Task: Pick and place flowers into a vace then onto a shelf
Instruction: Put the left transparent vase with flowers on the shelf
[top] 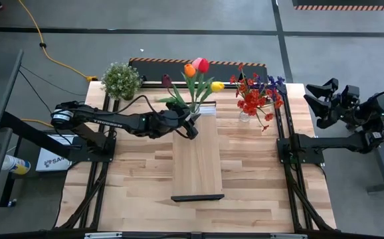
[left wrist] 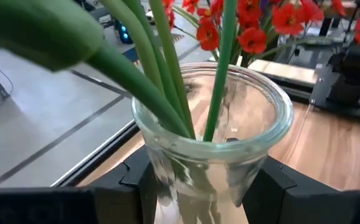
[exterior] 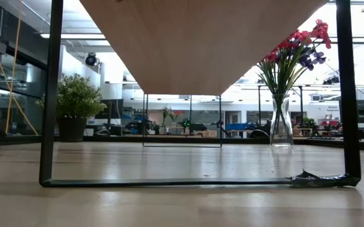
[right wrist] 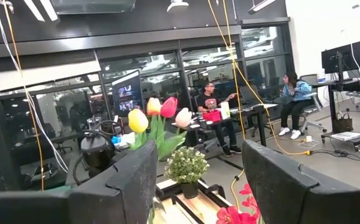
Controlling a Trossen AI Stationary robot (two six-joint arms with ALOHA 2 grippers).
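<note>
The glass vase (left wrist: 212, 134) stands upright over the far end of the pale wooden shelf, so it is now time for my left gripper to open.
A clear glass vase (top: 193, 108) of red, orange, yellow and dark purple tulips (top: 197, 72) stands over the far end of the pale wooden shelf (top: 197, 166). My left gripper (top: 191, 121) reaches it from the table's left. In the left wrist view the vase (left wrist: 217, 137) fills the gap between the fingers, green stems (left wrist: 167, 74) rising from it. My right gripper (top: 315, 101) waits open beyond the table's right edge, its fingers apart around nothing (right wrist: 195, 180). Whether the vase base rests on the shelf is hidden. My left gripper holds the vase by its glass body below the rim (left wrist: 158, 168), pinched between the two fingers (left wrist: 136, 186), one on each side. The fingers come level from the table's left and near side. The vase stands upright; its base is hidden by the gripper.
A second glass vase (top: 245, 114) with red sprays and purple sprigs (top: 257, 93) stands on the table right of the shelf, also in the low view (exterior: 281, 123). A bushy potted plant (top: 121, 79) sits at the far left corner. The shelf's dark frame legs (exterior: 50, 94) stand on the tabletop.
</note>
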